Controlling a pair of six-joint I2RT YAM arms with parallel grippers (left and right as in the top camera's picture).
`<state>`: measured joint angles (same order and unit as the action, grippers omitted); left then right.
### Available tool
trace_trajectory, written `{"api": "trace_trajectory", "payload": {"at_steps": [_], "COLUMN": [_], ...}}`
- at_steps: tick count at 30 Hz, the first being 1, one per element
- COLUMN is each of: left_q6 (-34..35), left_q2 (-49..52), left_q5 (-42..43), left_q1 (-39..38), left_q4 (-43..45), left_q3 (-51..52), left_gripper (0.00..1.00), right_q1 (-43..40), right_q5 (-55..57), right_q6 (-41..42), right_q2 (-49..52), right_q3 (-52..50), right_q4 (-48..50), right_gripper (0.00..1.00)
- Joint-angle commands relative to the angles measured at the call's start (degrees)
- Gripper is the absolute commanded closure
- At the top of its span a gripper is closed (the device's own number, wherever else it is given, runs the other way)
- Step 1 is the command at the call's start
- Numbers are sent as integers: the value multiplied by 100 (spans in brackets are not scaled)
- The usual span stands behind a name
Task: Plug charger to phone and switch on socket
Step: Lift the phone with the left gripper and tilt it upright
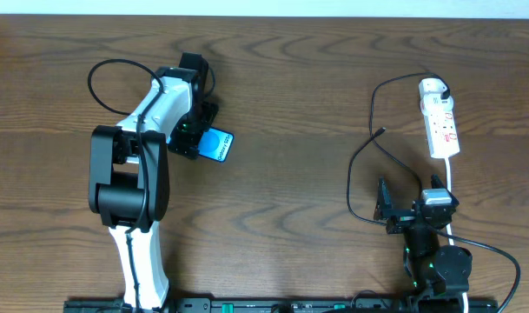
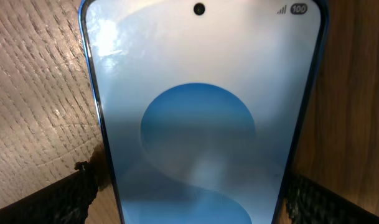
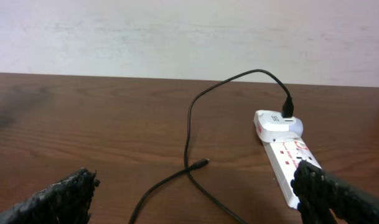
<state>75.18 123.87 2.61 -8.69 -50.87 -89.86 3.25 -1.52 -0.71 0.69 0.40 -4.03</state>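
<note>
My left gripper's fingers reach down on either side of the phone (image 1: 219,145) (image 2: 196,185), so it is time for my left gripper to close on it.
The phone (image 1: 219,145) lies flat on the wooden table, its blue screen up, and fills the left wrist view (image 2: 198,93). My left gripper (image 1: 197,130) is open and low over it, one finger on each side of the phone's middle (image 2: 192,193); a strip of wood shows by the left finger. The socket (image 1: 441,122) is a white strip at the far right (image 3: 282,155). The charger's white plug (image 3: 277,122) sits in its far end. Its black cable (image 1: 361,152) loops left, and the connector tip (image 3: 203,163) lies loose on the table. My right gripper (image 3: 195,193) is open, short of the tip.
The socket's white cord (image 1: 452,178) runs back past the right arm toward the table's front edge. The charger cable crosses itself just ahead of the right gripper. A pale wall (image 3: 177,31) stands behind the table's far edge.
</note>
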Motion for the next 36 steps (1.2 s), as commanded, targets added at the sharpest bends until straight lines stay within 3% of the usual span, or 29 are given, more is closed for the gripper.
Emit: {"api": "trace_trajectory", "payload": {"at_steps": [1, 11, 21, 36], "left_q6": [57, 52, -136, -1733], "left_q2": [57, 57, 55, -157], "left_q5": [20, 15, 17, 568], "left_q1": [9, 9, 9, 31], "left_q4": [-66, -87, -166, -181], "left_q3": [94, 94, 94, 81], "left_gripper": [1, 11, 32, 35], "right_q1": [17, 17, 17, 17], "right_q5": [7, 7, 7, 7], "right_q6": [-66, -66, -66, -66], "right_q2": [-35, -35, -35, -35], "right_q3": [-9, -9, -9, -9], "right_q4": [-26, -26, -26, -26], "right_gripper": [1, 1, 1, 1]}}
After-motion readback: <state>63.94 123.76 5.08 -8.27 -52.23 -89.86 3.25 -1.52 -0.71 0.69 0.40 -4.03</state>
